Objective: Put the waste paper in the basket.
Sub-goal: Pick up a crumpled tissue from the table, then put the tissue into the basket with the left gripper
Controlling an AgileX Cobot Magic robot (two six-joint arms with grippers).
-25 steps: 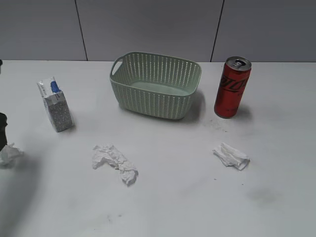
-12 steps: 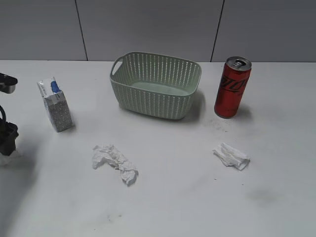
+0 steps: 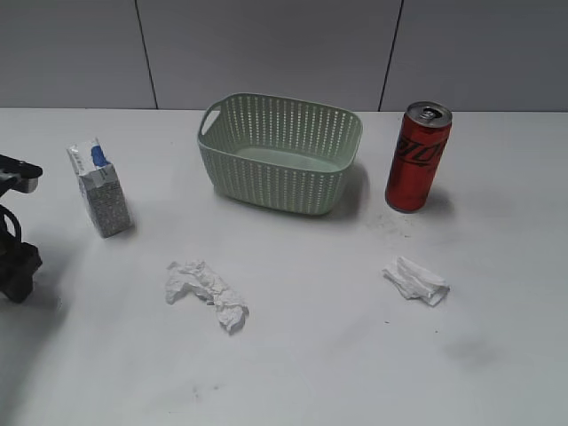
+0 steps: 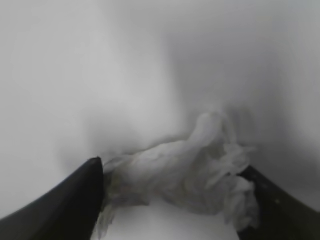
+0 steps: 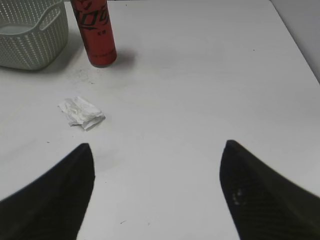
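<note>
The waste paper needs to go into the basket, so my left gripper should next grab the white wad by its crumpled middle.
Three wads of waste paper show. A long stringy wad lies front of centre, and a small one lies front right, also in the right wrist view. The third wad lies between the fingers of my left gripper, which stand wide apart on either side of it, low over the table. In the exterior view my left gripper is at the far left edge and hides that wad. The sage-green basket stands empty at the back centre. My right gripper is open and empty above the table.
A red can stands right of the basket, also in the right wrist view. A grey-speckled carton with a blue top stands at the left, behind the left gripper. The basket's corner shows in the right wrist view.
The left arm has come further into view from the left edge and down over the leftmost wad, which the gripper now hides in the exterior view. Nothing else moved.
</note>
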